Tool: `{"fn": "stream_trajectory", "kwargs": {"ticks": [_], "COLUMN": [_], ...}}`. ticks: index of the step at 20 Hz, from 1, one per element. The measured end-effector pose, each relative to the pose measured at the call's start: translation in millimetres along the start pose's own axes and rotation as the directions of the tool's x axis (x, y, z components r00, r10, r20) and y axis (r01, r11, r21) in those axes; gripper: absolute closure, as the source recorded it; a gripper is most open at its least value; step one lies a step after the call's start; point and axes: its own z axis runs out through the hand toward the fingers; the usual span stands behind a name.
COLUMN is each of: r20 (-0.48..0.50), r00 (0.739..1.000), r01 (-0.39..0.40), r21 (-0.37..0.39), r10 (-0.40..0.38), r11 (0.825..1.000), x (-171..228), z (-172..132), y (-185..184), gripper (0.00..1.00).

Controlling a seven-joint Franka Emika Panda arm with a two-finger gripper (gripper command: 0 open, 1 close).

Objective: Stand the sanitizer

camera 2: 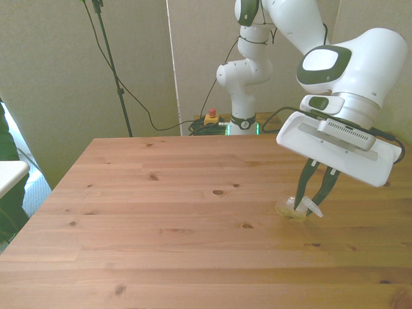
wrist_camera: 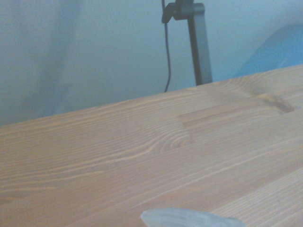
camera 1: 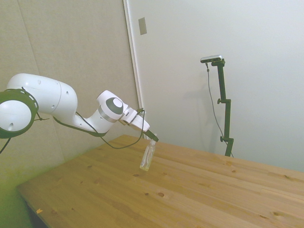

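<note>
The sanitizer's base tips sideways, so the sanitizer stays in my gripper now and is released only once its base stands flat on the tabletop. The sanitizer would topple if I opened now.
The sanitizer (camera 1: 147, 157) is a slim clear bottle, held at a tilt with its top leaning toward the front view's camera. Its base is at or just above the wooden table (camera 1: 190, 190); I cannot tell whether it touches. My gripper (camera 1: 153, 139) is shut on the bottle's top end from above. In the front view the gripper (camera 2: 311, 205) comes down at the front view's right, its fingers closed around the white cap, with the sanitizer's clear body (camera 2: 290, 209) showing beside them. In the wrist view a pale blurred bit of the sanitizer (wrist_camera: 189, 218) shows against the table planks.
The table's far edge (camera 2: 193, 139) runs behind the gripper in the front view. A red button box (camera 2: 210, 118) and cables lie by the robot's base. Bare wood (camera 2: 161, 212) spreads across the front view's left.
</note>
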Motion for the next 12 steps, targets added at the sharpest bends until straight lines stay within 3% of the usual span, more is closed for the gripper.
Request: {"fn": "stream_trajectory", "kwargs": {"ticks": [7, 12], "r20": [-0.122, -0.215], "r00": [0.986, 0.962], "r01": [-0.100, -0.144], "r21": [0.085, 0.126], "r10": [0.110, 0.168], "r11": [0.991, 0.982], "x": [-18.3, -26.5], "z": [-11.5, -17.0], "y": [8.1, 15.1], "gripper": [1.00, 1.00]}}
